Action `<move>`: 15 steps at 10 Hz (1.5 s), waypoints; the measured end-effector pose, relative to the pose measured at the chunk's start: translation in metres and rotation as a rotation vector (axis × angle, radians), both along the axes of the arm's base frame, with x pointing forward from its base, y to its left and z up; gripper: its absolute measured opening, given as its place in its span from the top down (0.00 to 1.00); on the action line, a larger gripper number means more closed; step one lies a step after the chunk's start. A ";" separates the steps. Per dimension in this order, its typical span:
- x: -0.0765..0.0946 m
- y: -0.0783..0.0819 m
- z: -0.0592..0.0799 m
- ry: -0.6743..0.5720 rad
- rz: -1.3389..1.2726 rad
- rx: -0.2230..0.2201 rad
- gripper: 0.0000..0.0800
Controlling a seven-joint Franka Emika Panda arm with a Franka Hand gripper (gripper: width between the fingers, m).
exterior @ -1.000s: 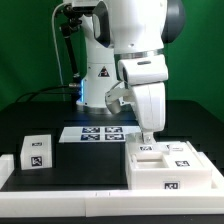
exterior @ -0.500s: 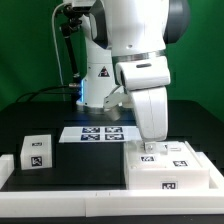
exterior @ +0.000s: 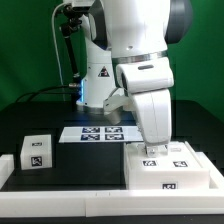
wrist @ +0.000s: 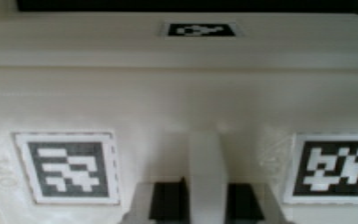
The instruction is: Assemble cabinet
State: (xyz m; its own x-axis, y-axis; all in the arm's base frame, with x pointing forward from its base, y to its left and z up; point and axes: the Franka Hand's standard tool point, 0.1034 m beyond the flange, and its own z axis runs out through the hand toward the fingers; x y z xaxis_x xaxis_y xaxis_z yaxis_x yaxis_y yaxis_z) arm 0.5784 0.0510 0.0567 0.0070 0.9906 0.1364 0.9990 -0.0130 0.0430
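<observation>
I should release the held tagged panel now. The panel sits on the cabinet box [exterior: 165, 178], level with the piece beside the panel.
The white cabinet [exterior: 172, 172] lies on the black table at the exterior view's right front, with tags on its top and front. My gripper [exterior: 155, 148] has come down onto its top, and the fingertips are in view there. In the wrist view the cabinet [wrist: 176, 100] fills the frame, with three tags showing. My gripper [wrist: 208, 206] has its dark fingers [wrist: 167, 206] pressed against either side of a narrow raised white ridge [wrist: 208, 160]. It looks shut on that ridge.
A small white tagged cube [exterior: 37, 150] stands at the exterior view's left. The marker board [exterior: 95, 133] lies flat behind the cabinet, near the robot base [exterior: 95, 85]. A low white piece [exterior: 6, 168] sits at the left front edge.
The arm has moved toward the exterior camera, bringing the gripper forward across the cabinet's top. The cabinet has moved slightly to the left.
</observation>
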 end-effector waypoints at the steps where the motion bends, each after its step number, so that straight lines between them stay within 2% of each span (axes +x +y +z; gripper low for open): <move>1: 0.000 0.000 0.000 0.000 0.004 0.000 0.91; 2: 0.000 -0.001 0.000 -0.002 0.015 -0.002 0.82; 3: 0.001 -0.002 0.000 -0.005 0.033 -0.003 0.59; 4: 0.001 -0.004 0.001 -0.005 0.056 -0.007 0.59; 5: 0.003 -0.006 0.003 -0.012 0.072 -0.011 0.36; 6: 0.004 -0.009 0.008 -0.023 0.072 -0.015 0.36; 7: 0.002 -0.013 0.013 -0.035 0.068 -0.021 0.11; 8: 0.000 -0.017 0.016 -0.052 0.056 -0.023 0.11; 9: -0.004 -0.022 0.018 -0.072 0.016 -0.022 0.02; 12: -0.024 -0.023 0.020 -0.096 -0.101 -0.013 0.00; 14: -0.053 -0.008 0.019 -0.095 -0.265 0.006 0.00; 15: -0.060 0.001 0.021 -0.094 -0.296 0.010 0.00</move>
